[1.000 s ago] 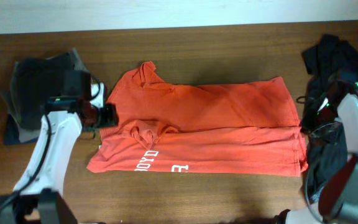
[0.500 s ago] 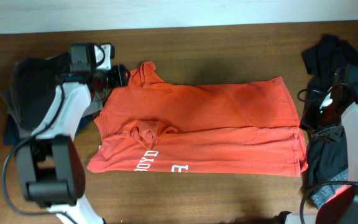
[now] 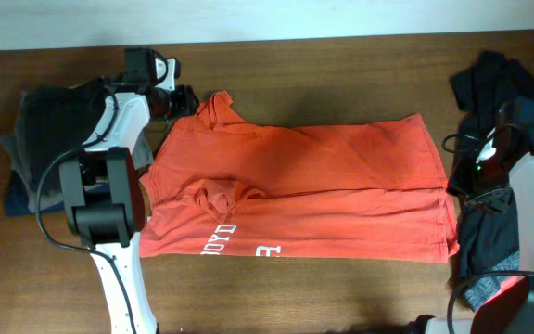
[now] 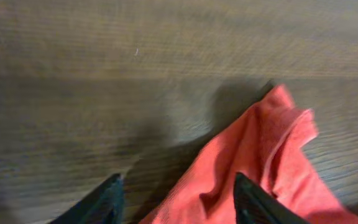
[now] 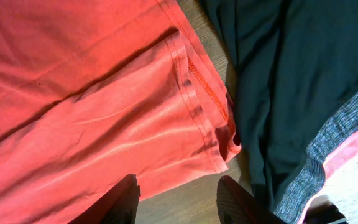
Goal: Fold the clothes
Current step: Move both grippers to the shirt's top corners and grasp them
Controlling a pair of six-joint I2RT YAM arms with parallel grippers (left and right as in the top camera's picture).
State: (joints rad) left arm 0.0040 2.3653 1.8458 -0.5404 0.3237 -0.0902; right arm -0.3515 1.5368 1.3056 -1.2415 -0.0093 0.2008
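Note:
I will next use my right gripper to grab the T-shirt's hem at its far corner, opposite the T-shirt's sleeve corner, and so fold the T-shirt's far side back toward my base.
The red-orange T-shirt lies folded lengthwise on the table, white lettering near its front left. My left gripper is open at the shirt's back left sleeve corner; that red cloth lies between its fingers, ungripped. My right gripper is open over the shirt's right hem, with bare wood between its fingertips. A black garment with grey-and-red hem lies just right of the hem.
A pile of dark clothes sits at the left edge, behind my left arm. More black cloth is heaped at the back right. The table's far edge runs along the top.
My left gripper has swung from the shirt's left side up toward the back, to the sleeve corner. The right arm shifted slightly and stays at the right hem.

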